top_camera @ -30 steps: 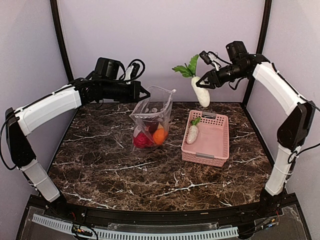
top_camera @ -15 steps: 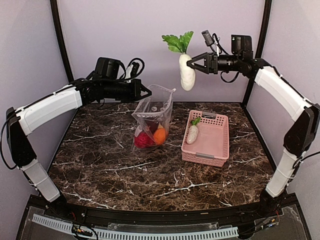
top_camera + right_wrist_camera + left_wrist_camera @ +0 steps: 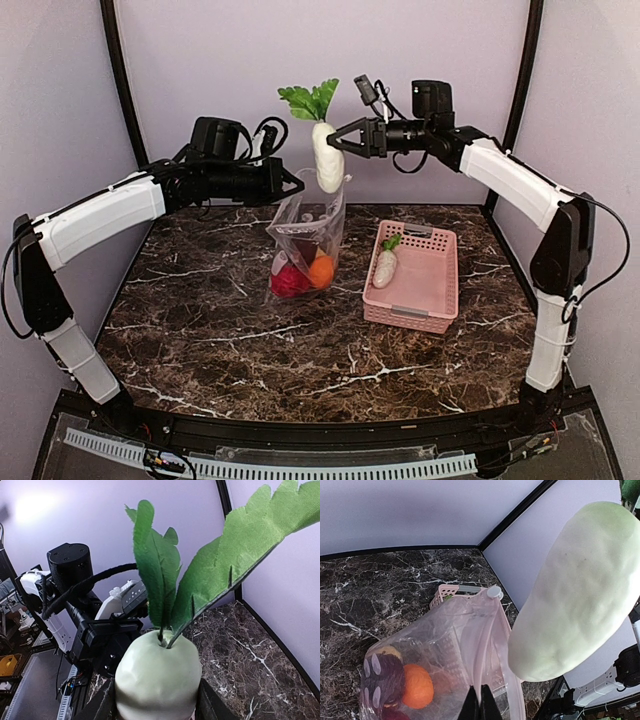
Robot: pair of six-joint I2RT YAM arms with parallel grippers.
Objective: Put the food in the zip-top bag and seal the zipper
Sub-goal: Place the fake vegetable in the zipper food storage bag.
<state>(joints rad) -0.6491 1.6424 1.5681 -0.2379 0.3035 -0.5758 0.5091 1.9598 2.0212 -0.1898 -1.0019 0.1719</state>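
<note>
The white radish hangs above the right part of the bag's [image 3: 305,235] opening, and most of it is still higher than the rim. My right gripper should keep hold and first lower the radish about 7 cm and move it about 2 cm to the left, then let go of it in the bag's opening.
The clear zip-top bag [image 3: 305,235] stands upright on the marble table, and my left gripper [image 3: 296,186] is shut on its mouth edge, holding it open. In the left wrist view the fingertips [image 3: 480,704] pinch the whitish zipper strip [image 3: 487,645]. An orange [image 3: 320,270] and a dark red piece [image 3: 288,282] lie at the bottom of the bag. My right gripper [image 3: 336,141] is shut on a white radish [image 3: 327,168] with green leaves [image 3: 308,100], hanging just above the bag's mouth. That radish [image 3: 575,590] fills the left wrist view's right side, beside the bag [image 3: 445,650].
A pink slotted basket [image 3: 430,285] sits right of the bag with another white radish [image 3: 385,266] leaning in its left end. Purple walls and black corner posts close in the back and sides. The left arm's wrist [image 3: 70,565] shows behind the held radish [image 3: 157,680].
My right arm has swung left with the white radish, from above the basket to just over the bag's mouth. The left gripper and the bag have stayed put.
</note>
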